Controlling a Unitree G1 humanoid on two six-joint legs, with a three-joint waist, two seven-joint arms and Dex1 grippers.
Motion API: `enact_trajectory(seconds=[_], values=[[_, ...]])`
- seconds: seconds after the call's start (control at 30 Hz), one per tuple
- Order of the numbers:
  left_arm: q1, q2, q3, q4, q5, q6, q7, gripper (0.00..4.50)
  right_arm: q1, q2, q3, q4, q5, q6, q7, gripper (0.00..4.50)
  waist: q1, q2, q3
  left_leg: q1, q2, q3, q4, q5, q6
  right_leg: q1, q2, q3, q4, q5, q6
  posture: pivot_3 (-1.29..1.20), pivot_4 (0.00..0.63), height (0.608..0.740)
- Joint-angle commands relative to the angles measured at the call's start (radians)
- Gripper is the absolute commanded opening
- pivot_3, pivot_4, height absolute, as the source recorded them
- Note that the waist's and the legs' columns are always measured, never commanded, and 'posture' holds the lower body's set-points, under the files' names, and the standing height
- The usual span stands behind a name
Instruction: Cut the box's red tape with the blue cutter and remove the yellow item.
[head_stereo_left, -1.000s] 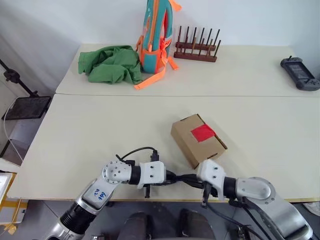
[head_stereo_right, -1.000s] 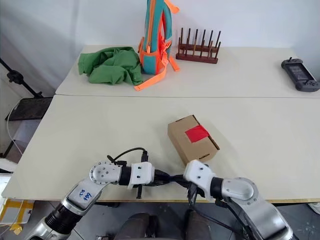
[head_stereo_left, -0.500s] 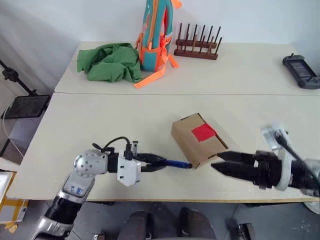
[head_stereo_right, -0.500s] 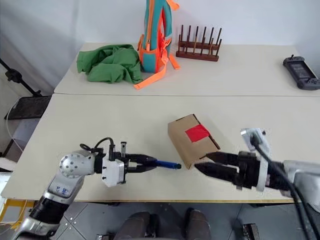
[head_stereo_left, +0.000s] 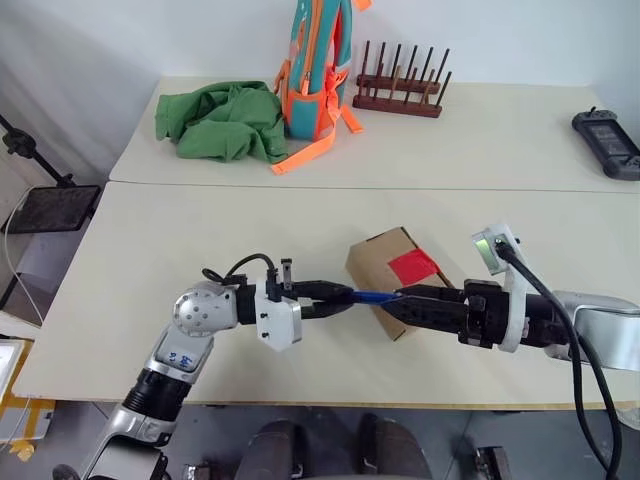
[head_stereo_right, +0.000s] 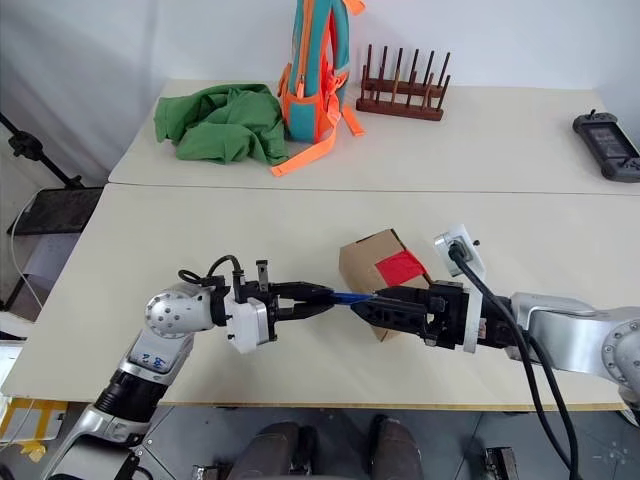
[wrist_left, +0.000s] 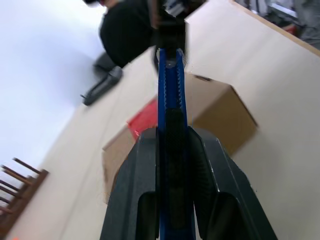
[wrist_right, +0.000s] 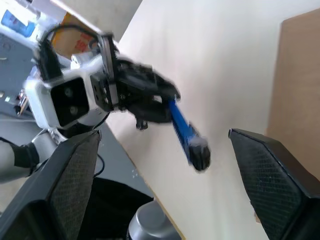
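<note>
My right gripper grabs the blue cutter by its loose dark end (wrist_right: 199, 154) next, since my left gripper's fingers cover the cutter's other end.
The brown box (head_stereo_left: 375, 258) lies at the middle of the near table with the red tape (head_stereo_left: 411, 266) across its lid. My left gripper (head_stereo_left: 338, 298) points right, shut on the blue cutter (head_stereo_left: 368, 296), which it holds level just above the table. The cutter's dark tip (wrist_right: 200, 156) is clear of the box. My right gripper (head_stereo_left: 397, 302) points left in front of the box, open, its fingers (wrist_right: 272, 190) spread wide either side of the cutter's tip without touching it. The yellow item is at the bottom-left corner of my head views.
On the far table lie a green cloth (head_stereo_left: 222, 120), an upright teal and orange backpack (head_stereo_left: 318, 65), a wooden peg rack (head_stereo_left: 400, 85) and a black game controller (head_stereo_left: 610, 130) at the right edge. The near table (head_stereo_left: 180, 240) has bare room left of the box.
Both arms rose from the table's front edge. The right gripper let go of the cutter, opened and drew right, then came back to its tip. The left carried the cutter towards the box.
</note>
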Motion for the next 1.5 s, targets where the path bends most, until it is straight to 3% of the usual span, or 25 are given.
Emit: enact_trajectory(seconds=[0.03,0.23,0.3,0.7,0.97,1.13,1.23,1.33,1.43,1.5], values=[[-0.011,-0.006,-0.015,0.004,0.014,-0.031,0.019,0.47,-0.031,0.019,0.007,-0.002,-0.010,0.022,0.018,4.26,-0.001,0.000,0.000,0.000,0.000,0.000,0.001,0.000,0.000,0.000,0.000,0.000,0.000,0.000,0.000,0.00,0.150,0.740],[-0.022,-0.005,-0.022,0.013,0.023,-0.040,0.036,0.47,-0.072,0.077,0.025,0.030,-0.038,0.026,-0.004,4.26,-0.001,0.000,0.000,-0.002,0.002,-0.002,0.005,0.000,0.000,0.000,-0.001,-0.001,0.001,0.000,0.000,0.00,0.150,0.740],[-0.023,-0.008,-0.025,0.013,0.026,-0.038,0.042,0.47,-0.078,0.088,0.025,0.034,-0.043,0.035,0.000,3.89,0.000,0.000,0.000,-0.002,0.002,-0.002,0.006,0.000,0.000,0.000,-0.001,-0.001,0.002,0.000,0.000,0.00,0.150,0.740],[-0.030,-0.013,-0.037,0.013,0.043,-0.043,0.070,0.47,-0.099,0.137,0.037,0.055,-0.074,0.057,-0.006,0.13,-0.001,0.000,0.000,-0.003,0.002,-0.003,0.006,0.000,0.000,0.000,-0.001,-0.002,0.002,0.000,0.000,0.00,0.150,0.740],[-0.018,-0.002,-0.051,-0.006,0.004,-0.016,0.047,0.47,-0.100,0.174,0.026,0.062,-0.072,0.058,-0.003,0.15,-0.001,0.000,0.000,-0.003,0.002,-0.003,0.006,0.000,0.000,0.000,-0.001,-0.002,0.002,0.000,0.000,0.00,0.150,0.740],[-0.007,0.027,-0.062,-0.079,-0.060,0.124,-0.007,2.00,-0.085,0.176,-0.004,0.057,-0.075,0.065,0.031,0.15,-0.001,0.000,0.000,-0.003,0.002,-0.003,0.006,0.000,0.000,0.000,0.000,-0.003,0.002,0.000,0.000,0.00,0.150,0.740],[-0.003,0.056,-0.039,-0.191,-0.161,0.327,-0.020,2.87,-0.056,0.148,-0.051,0.057,-0.055,0.072,0.059,0.15,-0.001,0.000,0.000,-0.004,0.002,-0.004,0.006,0.000,0.000,0.000,0.001,-0.003,0.002,0.000,0.000,0.00,0.150,0.740],[0.026,0.129,0.043,-0.304,-0.334,0.589,-0.021,2.90,0.001,0.099,-0.153,0.054,-0.036,0.085,0.103,0.15,-0.002,0.000,0.000,-0.004,0.002,-0.005,0.006,0.000,0.000,0.000,0.000,-0.003,0.002,0.000,0.000,0.00,0.150,0.740],[0.051,0.251,0.173,-0.296,-0.525,0.870,-0.041,2.90,0.101,0.050,-0.315,0.041,-0.033,0.100,0.153,0.15,-0.002,0.001,0.001,-0.004,0.003,-0.006,0.006,0.000,0.000,0.001,0.001,-0.003,0.003,0.000,0.000,0.00,0.150,0.740],[0.052,0.298,0.218,-0.263,-0.575,0.962,-0.059,2.90,0.150,0.027,-0.400,0.041,-0.059,0.113,0.187,0.15,-0.002,0.002,0.001,-0.004,0.003,-0.006,0.006,0.001,-0.001,0.001,0.003,-0.004,0.003,0.000,0.000,0.00,0.150,0.740]])
